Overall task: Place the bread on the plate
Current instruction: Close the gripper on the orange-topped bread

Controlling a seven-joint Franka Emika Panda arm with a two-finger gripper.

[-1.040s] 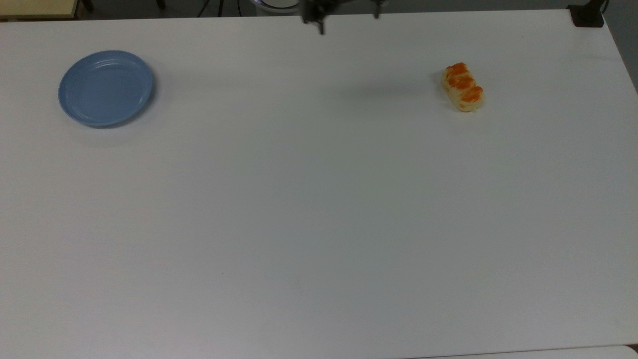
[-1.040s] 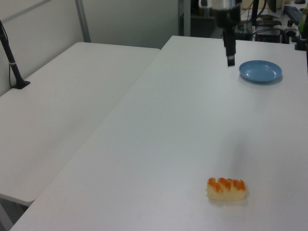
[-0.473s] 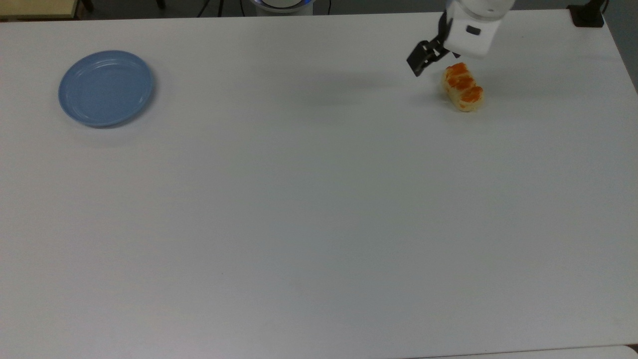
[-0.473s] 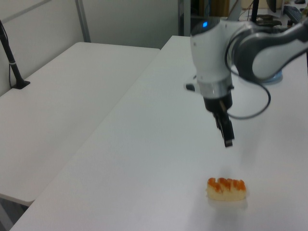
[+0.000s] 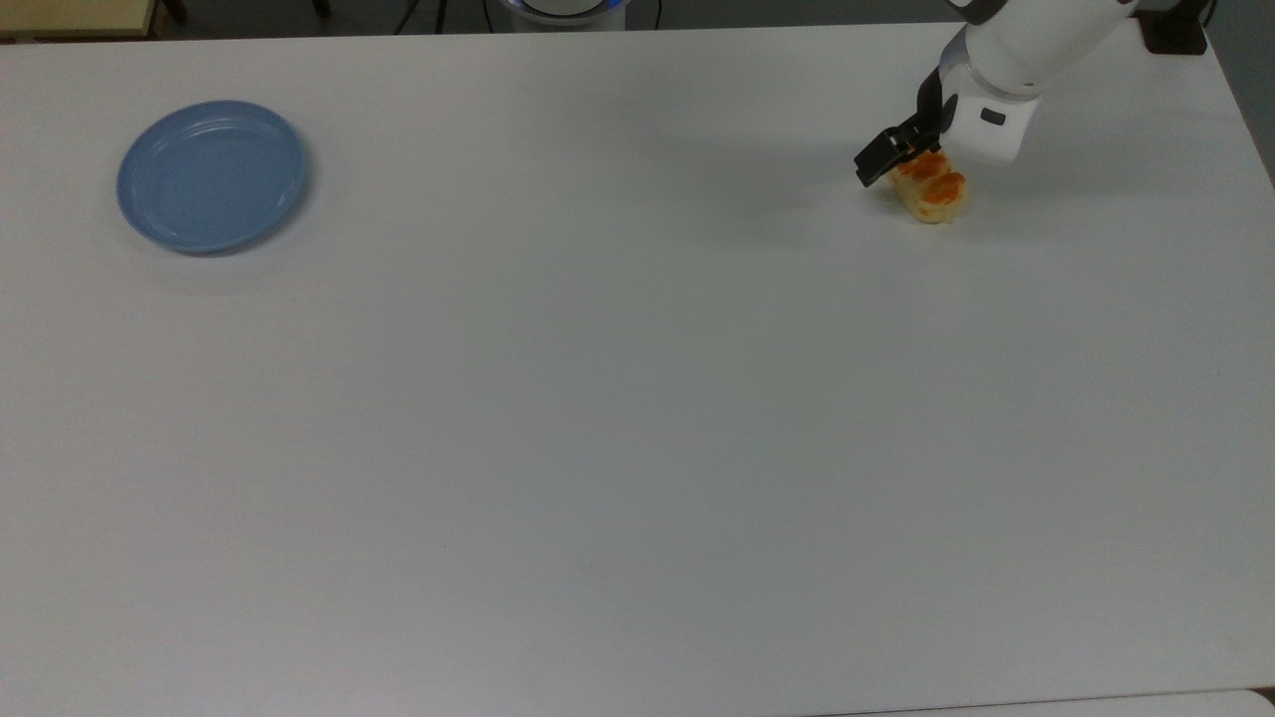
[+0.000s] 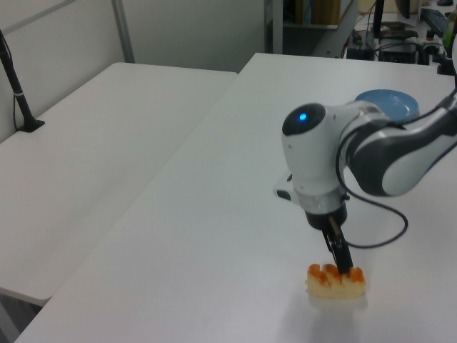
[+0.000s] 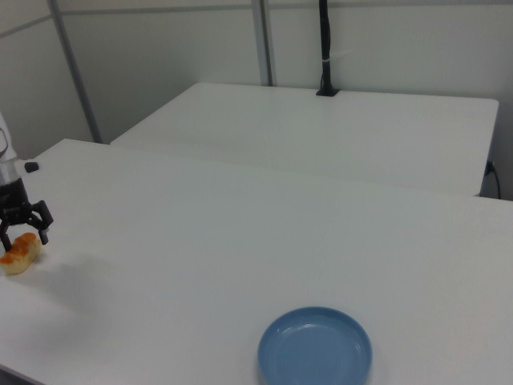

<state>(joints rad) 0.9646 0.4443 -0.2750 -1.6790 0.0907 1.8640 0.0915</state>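
I need to put the bread onto the light-blue plate, so next I should grab the bread with my gripper by its ridged middle.
The bread, a small pale-yellow roll with orange-brown ridges, lies on the white table near the top view's upper right. My gripper has come down over its far end. One black finger stands at the roll's left side in the top view, and the white hand covers the other. In the right view the gripper is open, its fingers astride the bread. The left view has a fingertip at the top of the bread. The light-blue plate sits far off at the top view's left, bare.
A second white table stands beside this one, across a narrow gap. A black post on a clamp sits at the top view's upper-right table corner. The plate lies near the right view's bottom edge.
The arm swung from the table's far edge across to the bread and lowered, so the open fingers now stand around the roll. Bread and plate have not moved.
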